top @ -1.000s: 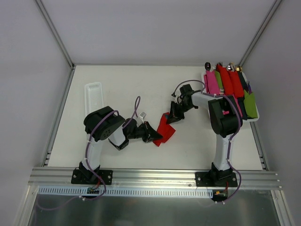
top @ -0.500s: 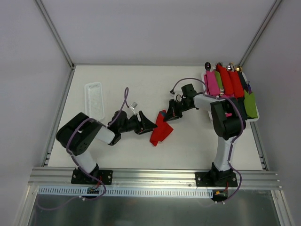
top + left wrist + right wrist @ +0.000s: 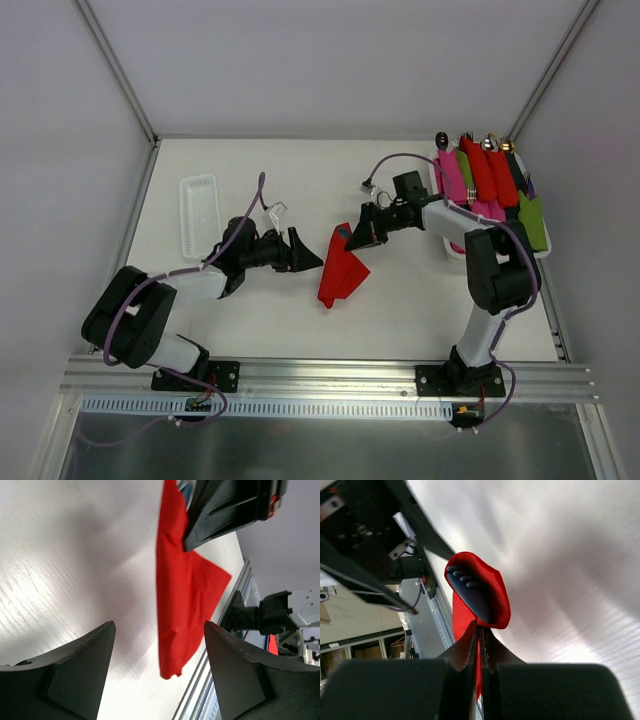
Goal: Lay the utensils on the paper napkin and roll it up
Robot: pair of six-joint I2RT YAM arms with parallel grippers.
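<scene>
My left gripper grabs the napkin's fold around the utensil (image 3: 335,264) (image 3: 171,596) next and leaves the loose flap for my right gripper to roll.
The red paper napkin (image 3: 339,274) droops in a loose fold from my right gripper (image 3: 353,238), its lower end toward the near edge. The right gripper (image 3: 480,628) is shut on the napkin's (image 3: 501,600) edge, and a dark fork-like utensil (image 3: 470,592) with tines lies wrapped inside the fold. My left gripper (image 3: 306,256) is open just left of the napkin, apart from it. In the left wrist view its two fingers (image 3: 90,650) stand wide with the napkin (image 3: 185,590) ahead between them, and the gripper (image 3: 159,629) holds nothing.
A narrow white tray (image 3: 199,210) lies at the far left. At the far right a tray (image 3: 541,255) holds pink, red and green rolled bundles (image 3: 487,175). An aluminium rail (image 3: 320,372) runs along the near edge.
The left gripper has let go of the napkin, opened and drawn back to the left. The right gripper has lifted well up and shifted slightly left, still holding the napkin.
</scene>
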